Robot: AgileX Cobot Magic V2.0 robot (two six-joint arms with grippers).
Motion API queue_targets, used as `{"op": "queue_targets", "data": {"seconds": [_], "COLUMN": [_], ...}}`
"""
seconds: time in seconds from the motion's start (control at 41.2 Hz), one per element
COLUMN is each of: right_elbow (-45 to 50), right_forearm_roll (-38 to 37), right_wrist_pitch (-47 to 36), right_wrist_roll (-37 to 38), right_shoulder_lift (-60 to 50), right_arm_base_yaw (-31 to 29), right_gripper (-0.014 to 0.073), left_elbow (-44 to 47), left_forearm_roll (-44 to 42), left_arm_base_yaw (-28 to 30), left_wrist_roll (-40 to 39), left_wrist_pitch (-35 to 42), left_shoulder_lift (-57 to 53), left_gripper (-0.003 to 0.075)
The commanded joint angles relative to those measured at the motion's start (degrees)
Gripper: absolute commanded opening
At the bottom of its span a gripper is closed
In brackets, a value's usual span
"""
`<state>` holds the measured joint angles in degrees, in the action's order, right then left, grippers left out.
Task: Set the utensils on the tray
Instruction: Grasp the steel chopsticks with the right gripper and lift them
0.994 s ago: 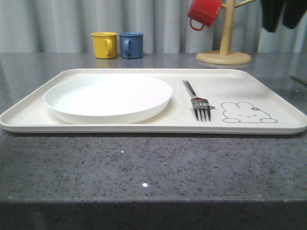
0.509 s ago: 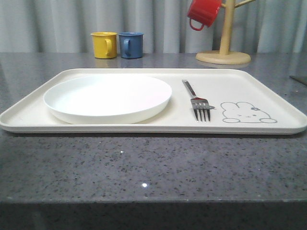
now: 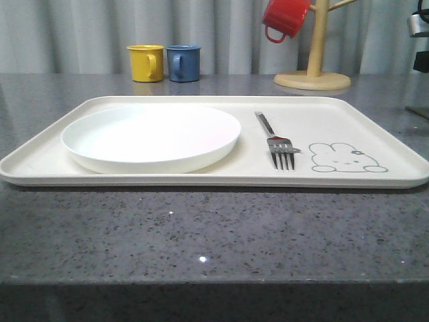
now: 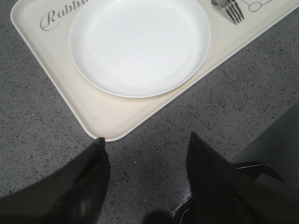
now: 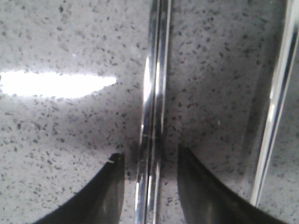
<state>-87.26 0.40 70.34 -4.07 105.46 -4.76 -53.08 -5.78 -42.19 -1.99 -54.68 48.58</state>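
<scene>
My right gripper's fingers stand beside the steel chopsticks, low over the counter, and closing now would catch the chopsticks, so it is time to close.
The cream tray [image 3: 201, 180] lies across the counter, holding a round white plate [image 3: 151, 137] on its left half and a steel fork [image 3: 278, 144] beside the rabbit drawing. In the left wrist view, my left gripper [image 4: 146, 138] hangs open and empty over bare counter just off a corner of the tray [image 4: 107, 123], with the plate [image 4: 140, 46] and the fork's tines [image 4: 231, 9] beyond. My right gripper [image 5: 149, 153] is open low over the counter. The pair of steel chopsticks [image 5: 154, 84] lies between its fingers with a gap on each side.
A second slim steel bar [image 5: 275, 102] lies on the counter beside the chopsticks. A yellow mug [image 3: 146, 62] and a blue mug [image 3: 184, 62] stand behind the tray. A red mug [image 3: 285, 19] hangs on a wooden mug tree [image 3: 312, 79]. Part of the right arm [image 3: 421, 40] shows at the right edge.
The right arm's dark fingers, at the top right of the front view a second ago, have dropped out of view. A part of that arm now shows at the right edge.
</scene>
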Motion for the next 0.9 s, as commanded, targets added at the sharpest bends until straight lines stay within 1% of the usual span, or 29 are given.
{"op": "queue_targets", "data": {"seconds": [0.0, 0.073, 0.145, 0.824, 0.873], "right_elbow": [-1.3, -1.3, -1.3, -1.5, -1.5], "right_forearm_roll": [0.1, 0.1, 0.1, 0.1, 0.1], "right_wrist_pitch": [2.4, 2.5, 2.3, 1.7, 1.7], "right_wrist_roll": [-0.7, -0.7, -0.7, -0.7, -0.7], "right_shoulder_lift": [-2.6, -2.6, -2.6, -1.1, -1.1], "right_arm_base_yaw": [0.0, 0.0, 0.0, 0.0, 0.0], "right_gripper": [0.0249, 0.0188, 0.0161, 0.0161, 0.0139], "left_elbow": [-1.4, -1.4, -1.4, -1.4, -1.4], "left_forearm_roll": [-0.2, -0.2, -0.2, -0.2, -0.2], "left_arm_base_yaw": [-0.4, -0.4, -0.4, -0.4, -0.4], "left_wrist_roll": [-0.3, -0.3, -0.3, -0.3, -0.3], "left_wrist_pitch": [3.4, 3.4, 3.4, 3.4, 3.4], "left_shoulder_lift": [-0.2, -0.2, -0.2, -0.2, -0.2], "left_gripper": [0.0356, 0.0356, 0.0356, 0.0356, 0.0356]}}
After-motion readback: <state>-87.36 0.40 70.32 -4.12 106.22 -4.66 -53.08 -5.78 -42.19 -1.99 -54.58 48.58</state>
